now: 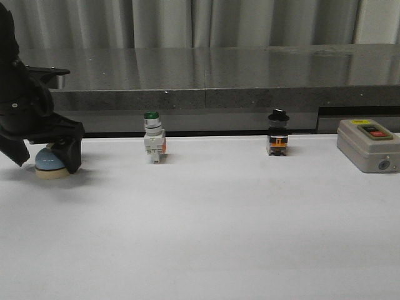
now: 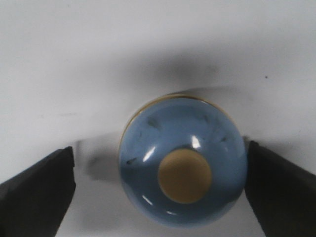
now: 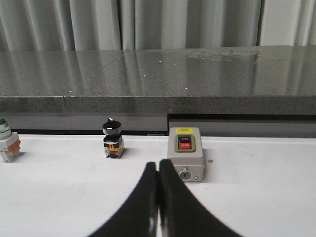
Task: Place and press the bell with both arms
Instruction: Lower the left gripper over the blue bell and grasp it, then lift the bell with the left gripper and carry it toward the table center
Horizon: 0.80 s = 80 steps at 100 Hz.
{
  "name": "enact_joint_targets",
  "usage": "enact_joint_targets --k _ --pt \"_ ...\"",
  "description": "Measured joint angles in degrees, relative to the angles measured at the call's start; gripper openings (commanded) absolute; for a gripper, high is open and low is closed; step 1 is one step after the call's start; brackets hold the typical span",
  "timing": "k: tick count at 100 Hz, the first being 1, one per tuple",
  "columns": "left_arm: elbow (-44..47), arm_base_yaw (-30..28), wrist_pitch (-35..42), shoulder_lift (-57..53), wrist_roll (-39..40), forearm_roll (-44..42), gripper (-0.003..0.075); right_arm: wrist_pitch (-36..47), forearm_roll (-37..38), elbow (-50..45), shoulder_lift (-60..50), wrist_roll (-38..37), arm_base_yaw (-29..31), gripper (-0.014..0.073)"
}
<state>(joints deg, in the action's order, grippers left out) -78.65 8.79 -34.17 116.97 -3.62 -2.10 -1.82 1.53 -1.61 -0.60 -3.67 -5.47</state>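
Observation:
The blue dome (image 1: 47,160) is between my left gripper's fingers, which reach down near the white table, so my left gripper should close on it now.
The bell (image 1: 50,162), a light-blue dome on a cream base, stands on the white table at the far left. In the left wrist view the bell (image 2: 148,143) shows from above with its cream button up. My left gripper (image 1: 47,160) is lowered over it with its jaws apart, one finger on each side. In the left wrist view (image 2: 160,190) one finger (image 2: 39,192) stands clear of the dome and the other finger (image 2: 281,192) is at its edge. My right gripper (image 3: 158,168) is shut and empty, above the table in front of the grey box; it does not show in the front view.
A green-capped white pushbutton (image 1: 154,142), a black selector switch (image 1: 278,136) and a grey box with a red button (image 1: 369,145) stand in a row along the back of the table. A dark stone ledge (image 1: 219,81) runs behind them. The box (image 3: 186,160) lies well beyond my right fingertips.

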Motion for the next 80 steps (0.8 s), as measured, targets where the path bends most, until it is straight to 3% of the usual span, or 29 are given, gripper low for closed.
enact_joint_targets --k 9,26,38,80 --pt "0.0 0.0 0.1 0.0 0.0 0.0 0.0575 0.0 0.0 0.0 0.0 0.0 0.0 -0.0070" --pt "0.0 0.0 0.3 0.2 0.0 0.0 0.0322 0.0 0.0 0.0 0.0 0.0 0.0 -0.0070" --pt "0.0 0.0 0.5 0.2 -0.1 -0.1 0.0197 0.0 0.0 0.0 0.0 0.0 0.0 -0.0070" --pt "-0.1 0.8 -2.5 -4.1 -0.1 -0.6 0.0176 0.0 0.0 0.0 0.0 0.0 0.0 -0.0070"
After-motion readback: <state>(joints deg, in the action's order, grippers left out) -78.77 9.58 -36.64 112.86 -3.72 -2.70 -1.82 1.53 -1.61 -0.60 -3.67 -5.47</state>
